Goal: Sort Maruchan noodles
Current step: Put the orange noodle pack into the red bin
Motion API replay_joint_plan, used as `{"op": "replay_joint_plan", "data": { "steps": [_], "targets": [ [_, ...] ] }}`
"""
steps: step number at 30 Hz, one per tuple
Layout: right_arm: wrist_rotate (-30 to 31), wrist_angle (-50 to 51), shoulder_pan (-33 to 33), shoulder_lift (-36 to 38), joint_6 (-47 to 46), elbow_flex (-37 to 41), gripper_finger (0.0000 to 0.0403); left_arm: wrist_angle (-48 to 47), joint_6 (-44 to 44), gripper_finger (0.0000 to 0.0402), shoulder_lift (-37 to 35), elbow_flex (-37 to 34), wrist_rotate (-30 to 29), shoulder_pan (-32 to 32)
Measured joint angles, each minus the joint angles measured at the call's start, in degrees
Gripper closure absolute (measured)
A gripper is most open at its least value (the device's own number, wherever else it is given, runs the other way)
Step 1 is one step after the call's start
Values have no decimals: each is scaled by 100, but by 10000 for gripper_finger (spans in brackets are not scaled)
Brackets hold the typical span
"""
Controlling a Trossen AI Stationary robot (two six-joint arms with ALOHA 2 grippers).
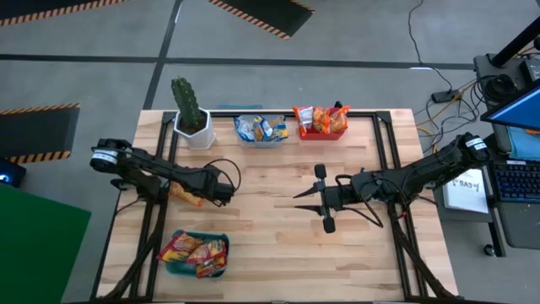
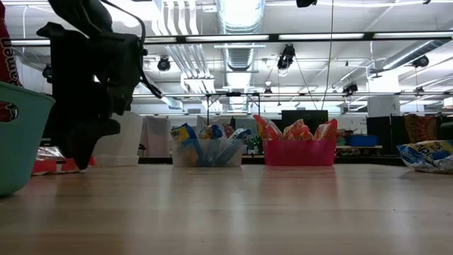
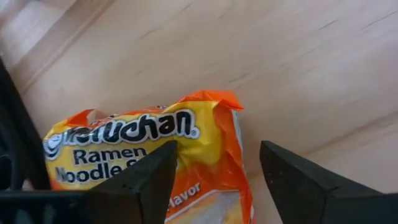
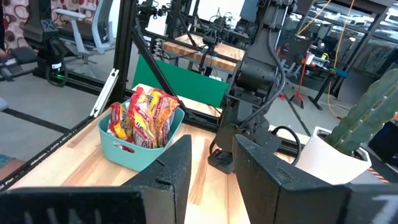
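The orange packet has a crimped end (image 1: 200,201), and my left gripper needs to grab the packet there next. I will then sort the packet into the red bin (image 1: 321,123).
One orange-yellow Maruchan packet (image 3: 143,143) lies flat on the wood under my left arm (image 1: 187,198). My left gripper (image 3: 217,149) points down over the packet's end, open, with one finger in front of its printed face and the other over bare wood. In the low view the left gripper (image 2: 79,149) hangs close to the tabletop. My right gripper (image 1: 297,196) hovers over the middle of the table holding nothing, with a narrow gap between its fingers (image 4: 211,140). More packets fill the teal bin (image 1: 196,253), the clear bin (image 1: 260,129) and the red bin (image 1: 321,123). My left gripper comes at the orange packet from above with its fingers apart. One finger (image 3: 146,177) overlaps the packet's printed face near its crimped end (image 3: 208,99). I cannot tell whether that finger touches the packet, which lies flat on the table.
A cactus in a white pot (image 1: 192,118) stands at the far left corner beside the clear bin. A blue-white packet (image 2: 428,156) shows at the low view's right edge. Bare wood lies between the two grippers (image 1: 261,211). The teal bin (image 4: 140,140) sits at the near left.
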State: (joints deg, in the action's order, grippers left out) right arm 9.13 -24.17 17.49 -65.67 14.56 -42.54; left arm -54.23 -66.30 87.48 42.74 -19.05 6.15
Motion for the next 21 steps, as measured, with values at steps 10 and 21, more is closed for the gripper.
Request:
{"op": "replay_joint_plan", "data": {
  "steps": [10, 21],
  "targets": [
    [0, -5, 1, 0, 1, 0, 296, 321, -24, 225, 0, -249, -146, 2],
    [0, -3, 0, 0, 1, 0, 296, 1299, 581, 387, 2, -76, -292, 0]
  ]
}}
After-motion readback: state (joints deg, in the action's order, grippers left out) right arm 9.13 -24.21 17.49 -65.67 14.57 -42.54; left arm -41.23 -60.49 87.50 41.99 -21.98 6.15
